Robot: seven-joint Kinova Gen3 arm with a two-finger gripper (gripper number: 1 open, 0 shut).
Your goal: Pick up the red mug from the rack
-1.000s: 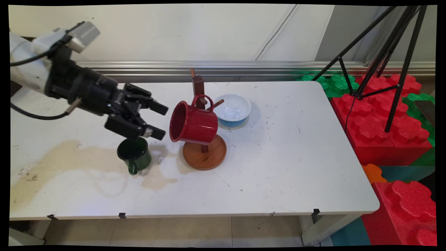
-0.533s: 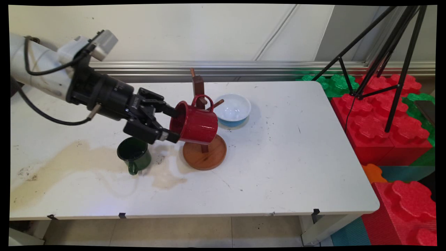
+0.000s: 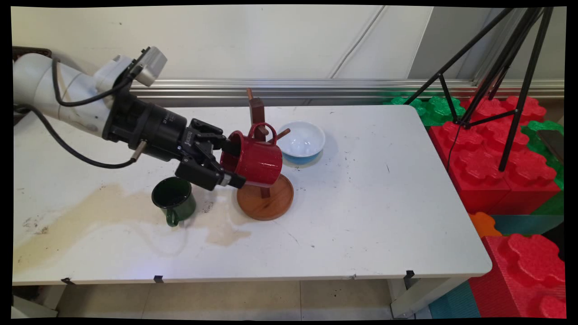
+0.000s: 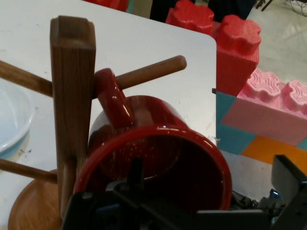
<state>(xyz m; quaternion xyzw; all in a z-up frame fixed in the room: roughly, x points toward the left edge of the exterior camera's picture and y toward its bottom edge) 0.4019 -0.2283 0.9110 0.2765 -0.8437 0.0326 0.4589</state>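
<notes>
I will grab the mug by its rim (image 4: pixel 221 165) with my gripper next, so the dark red mug's handle (image 4: pixel 113 99) stays free to slip off the wooden peg.
A red enamel mug (image 3: pixel 255 158) hangs by its handle on a peg of the wooden mug tree (image 3: pixel 262 135), its mouth turned left toward the arm. My gripper (image 3: pixel 234 163) is open and straddles the mug's rim on its lower left side, one finger inside the mouth and the other outside, under the wall. In the hand view the red mug (image 4: pixel 158 158) fills the middle, its handle over a peg beside the wooden post (image 4: pixel 72 105). The gripper (image 4: pixel 213 184) rises from the bottom edge around the rim.
A dark green mug (image 3: pixel 174 199) stands upright just below the gripper, in the arm's brownish shadow. A white and blue bowl (image 3: pixel 301 142) sits behind the tree's round base (image 3: pixel 265 201). Red and green foam blocks (image 3: pixel 496 153) and a black tripod (image 3: pixel 505 67) stand right of the table.
The arm has moved right, from above the green mug to the red mug. Its open fingers now reach around the red mug's rim. The mugs and bowl have not moved.
</notes>
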